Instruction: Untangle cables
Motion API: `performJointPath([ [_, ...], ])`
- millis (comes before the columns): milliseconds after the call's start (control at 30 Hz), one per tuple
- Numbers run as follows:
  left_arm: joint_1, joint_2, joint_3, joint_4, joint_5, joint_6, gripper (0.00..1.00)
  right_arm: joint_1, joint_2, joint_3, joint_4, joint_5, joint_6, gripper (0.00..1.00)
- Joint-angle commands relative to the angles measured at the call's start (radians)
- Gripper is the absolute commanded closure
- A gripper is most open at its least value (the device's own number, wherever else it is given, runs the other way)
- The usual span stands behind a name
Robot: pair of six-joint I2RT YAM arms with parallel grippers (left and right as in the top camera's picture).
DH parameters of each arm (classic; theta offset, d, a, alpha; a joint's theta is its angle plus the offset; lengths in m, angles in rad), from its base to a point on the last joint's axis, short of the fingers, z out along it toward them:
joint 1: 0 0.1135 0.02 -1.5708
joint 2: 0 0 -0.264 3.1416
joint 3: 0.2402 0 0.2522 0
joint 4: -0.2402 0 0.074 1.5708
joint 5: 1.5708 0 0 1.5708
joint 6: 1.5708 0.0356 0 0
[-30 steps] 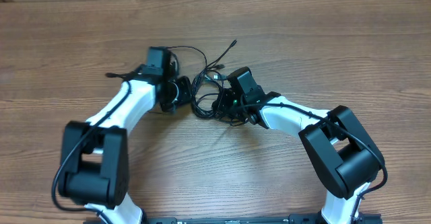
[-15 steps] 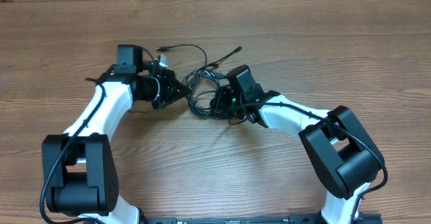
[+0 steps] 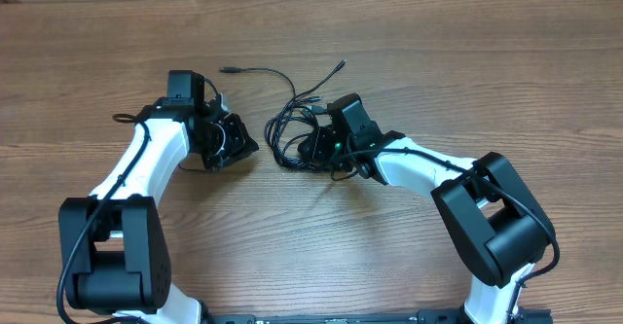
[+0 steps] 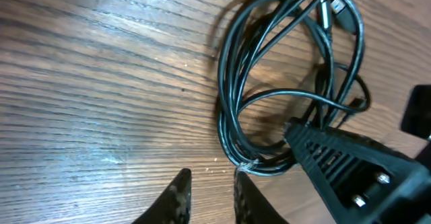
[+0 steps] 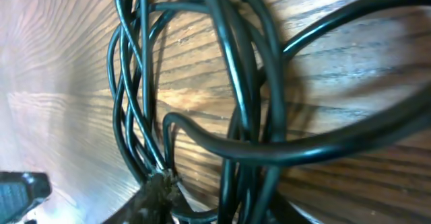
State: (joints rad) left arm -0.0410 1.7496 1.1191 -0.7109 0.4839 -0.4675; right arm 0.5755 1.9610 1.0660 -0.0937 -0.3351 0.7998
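The robot's left gripper should next grab the coil by the side facing that gripper. The opposite pieces of cable and plug ends then stay free for the right gripper to untangle.
The cables (image 3: 290,129) form a loose black coil at the table's centre, with one plug end (image 3: 226,69) trailing back left and another (image 3: 339,64) back right. My left gripper (image 3: 251,149) lies left of the coil. In the left wrist view it (image 4: 212,183) is open a little over bare wood, and the coil (image 4: 232,109) lies clear of its right fingertip. My right gripper (image 3: 304,149) reaches into the coil from the right. Close up it (image 5: 222,200) is open, one finger (image 5: 156,194) shows, and strands (image 5: 236,69) run across its gap.
Wooden table (image 3: 438,52) all round. The right gripper's black finger (image 4: 330,157) lies on the coil's right side in the left wrist view. A silver plug (image 4: 337,9) lies in the loop's top. Both arm bases stand at the near edge.
My left arm swung left, away from the coil, and its jaws parted. The back-left cable end has been drawn out leftward. My right gripper stayed in place and its jaws opened.
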Motion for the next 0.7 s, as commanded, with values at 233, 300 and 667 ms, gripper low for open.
performJointPath([
  [233,-0.163,0.072,-0.024,0.106,-0.223,-0.170,0.86,-0.010,0.010,0.001,0.006,-0.029,-0.012,0.59],
  [300,-0.182,0.101,-0.024,0.166,-0.229,-0.172,0.80,-0.010,0.010,0.001,0.006,-0.029,-0.012,0.59],
  [667,-0.202,0.193,-0.024,0.253,-0.240,-0.209,0.96,-0.010,0.010,0.001,0.002,-0.029,-0.013,0.58],
])
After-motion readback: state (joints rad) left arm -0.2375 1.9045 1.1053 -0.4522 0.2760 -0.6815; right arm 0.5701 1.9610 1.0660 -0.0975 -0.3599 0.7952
